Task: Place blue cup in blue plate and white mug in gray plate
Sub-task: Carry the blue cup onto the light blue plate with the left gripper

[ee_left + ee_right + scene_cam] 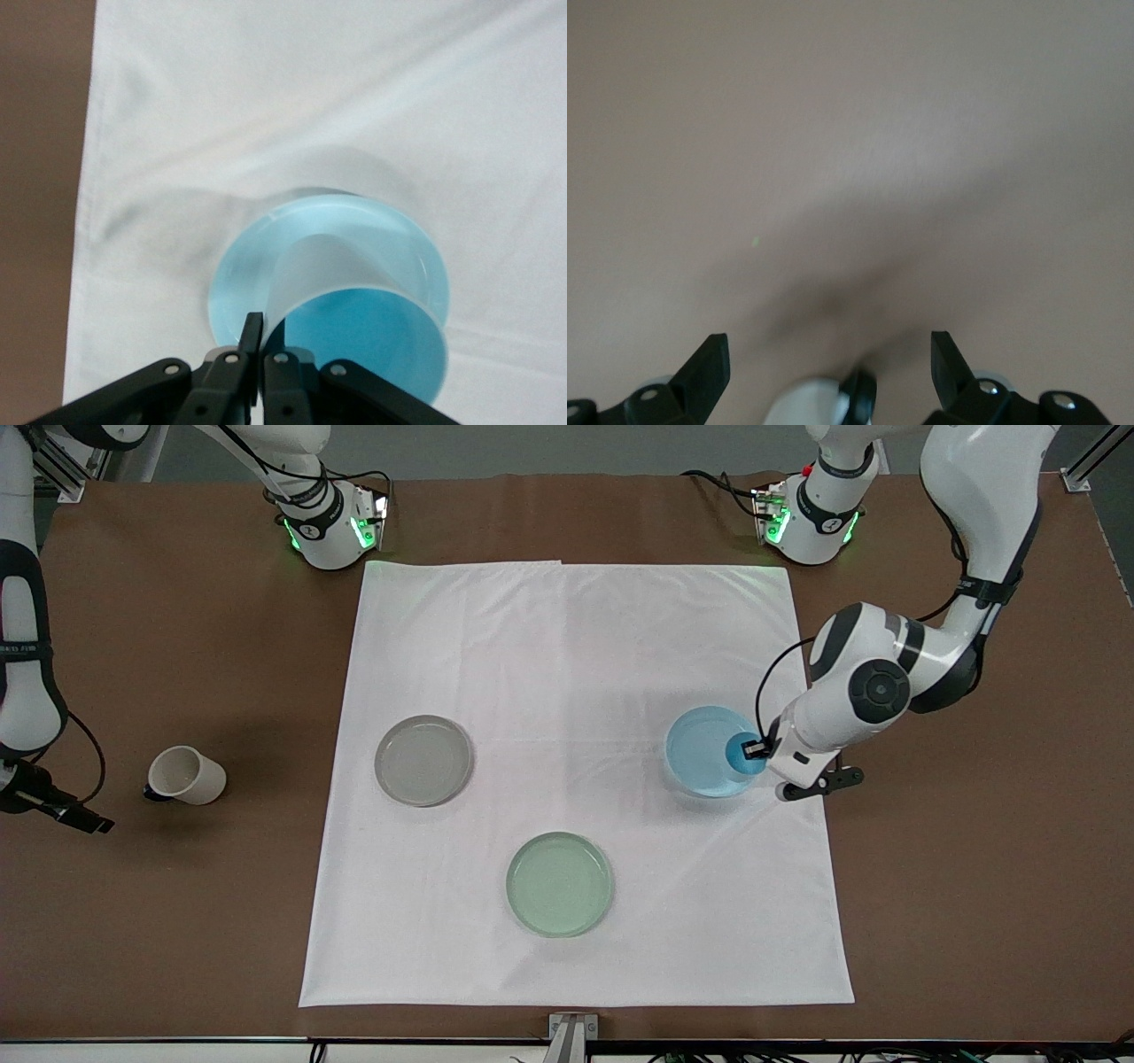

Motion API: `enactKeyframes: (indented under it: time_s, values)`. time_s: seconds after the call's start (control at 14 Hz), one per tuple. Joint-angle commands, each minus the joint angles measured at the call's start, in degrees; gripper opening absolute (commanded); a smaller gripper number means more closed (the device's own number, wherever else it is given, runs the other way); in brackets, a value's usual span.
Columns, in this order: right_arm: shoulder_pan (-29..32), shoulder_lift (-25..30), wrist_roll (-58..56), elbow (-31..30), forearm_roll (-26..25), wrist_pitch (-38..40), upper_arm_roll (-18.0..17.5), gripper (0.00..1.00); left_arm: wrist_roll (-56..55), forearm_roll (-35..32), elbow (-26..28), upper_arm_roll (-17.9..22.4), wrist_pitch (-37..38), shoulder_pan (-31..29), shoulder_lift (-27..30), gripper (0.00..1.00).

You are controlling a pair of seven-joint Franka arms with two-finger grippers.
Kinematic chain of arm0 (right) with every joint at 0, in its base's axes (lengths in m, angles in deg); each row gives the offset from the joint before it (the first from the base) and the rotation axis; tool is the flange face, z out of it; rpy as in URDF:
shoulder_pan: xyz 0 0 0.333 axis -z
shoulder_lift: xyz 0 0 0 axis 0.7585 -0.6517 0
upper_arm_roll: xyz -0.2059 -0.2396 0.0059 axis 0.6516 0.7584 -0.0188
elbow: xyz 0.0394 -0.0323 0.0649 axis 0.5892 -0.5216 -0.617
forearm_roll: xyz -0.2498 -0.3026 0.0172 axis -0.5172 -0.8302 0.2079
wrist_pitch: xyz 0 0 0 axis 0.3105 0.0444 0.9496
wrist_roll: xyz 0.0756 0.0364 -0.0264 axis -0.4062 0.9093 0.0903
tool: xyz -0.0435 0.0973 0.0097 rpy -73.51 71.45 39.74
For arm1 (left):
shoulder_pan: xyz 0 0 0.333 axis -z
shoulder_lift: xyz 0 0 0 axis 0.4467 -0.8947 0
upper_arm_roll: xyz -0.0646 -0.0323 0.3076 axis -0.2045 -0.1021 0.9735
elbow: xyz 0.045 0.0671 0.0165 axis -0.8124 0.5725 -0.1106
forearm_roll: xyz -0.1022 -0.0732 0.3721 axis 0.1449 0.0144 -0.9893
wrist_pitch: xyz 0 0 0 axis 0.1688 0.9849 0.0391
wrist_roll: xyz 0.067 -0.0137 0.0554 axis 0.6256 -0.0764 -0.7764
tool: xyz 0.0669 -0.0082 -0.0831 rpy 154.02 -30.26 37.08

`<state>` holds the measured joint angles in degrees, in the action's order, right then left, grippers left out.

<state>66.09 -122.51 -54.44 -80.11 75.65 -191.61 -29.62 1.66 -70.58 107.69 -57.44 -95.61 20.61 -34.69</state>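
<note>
My right gripper is due to grab the white mug by its dark handle (154, 793) next, so it can set the mug in the gray plate (423, 760).
My left gripper (754, 749) is shut on the rim of the blue cup (738, 753), one finger outside the wall and one inside. It holds the cup over the edge of the blue plate (700, 748) toward the left arm's end of the table. In the left wrist view the cup (354, 310) hides part of the plate (235, 270) under my gripper (261, 329). I cannot tell whether the cup touches the plate. The white mug (186, 775) stands on the bare table beside my open right gripper (81, 818), and its dark handle (859, 394) is on the side toward the gripper. The gray plate (423, 760) sits on the cloth.
A pale green plate (559, 884) lies on the white cloth (576, 646), nearer to the front camera than the other two plates. Brown table (974, 886) surrounds the cloth. The two arm bases stand along the edge farthest from the front camera.
</note>
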Motion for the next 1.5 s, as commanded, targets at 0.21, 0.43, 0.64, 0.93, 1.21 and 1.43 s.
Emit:
enactKeyframes:
  time_s: [0.21, 0.43, 0.64, 0.93, 1.21, 1.43]
  values:
    - [1.26, -2.09, 9.56, 2.04, 2.57, 3.77, 0.13, 0.98, -2.95, -2.51, 2.79, 0.12, -1.33, 2.05, -0.93, 0.01]
    - [1.26, -2.01, 12.13, 1.60, 2.49, 9.93, 0.13, 0.95, -4.71, -5.23, 2.71, 0.12, -1.42, 2.58, -2.25, 0.02]
    - [1.35, -2.09, 12.49, 1.07, 2.57, 10.74, 0.13, 0.93, -4.97, -6.03, 2.62, 0.12, -1.42, 2.58, -2.96, 0.07]
    - [2.05, -2.45, 12.31, 0.46, 2.57, 11.87, 0.13, 0.80, -8.84, -6.03, 1.92, 0.03, -1.42, 2.84, -3.92, 0.68]
    - [1.87, -2.53, 12.31, -0.16, 2.66, 14.25, 0.04, 0.71, -8.40, -6.03, -1.76, 0.12, 0.77, 1.97, -2.44, 1.00]
    - [1.79, -2.53, 11.96, -0.16, 2.66, 15.75, 0.04, 0.64, -7.61, -6.12, -9.40, 0.56, 7.96, 1.18, -2.25, 1.00]
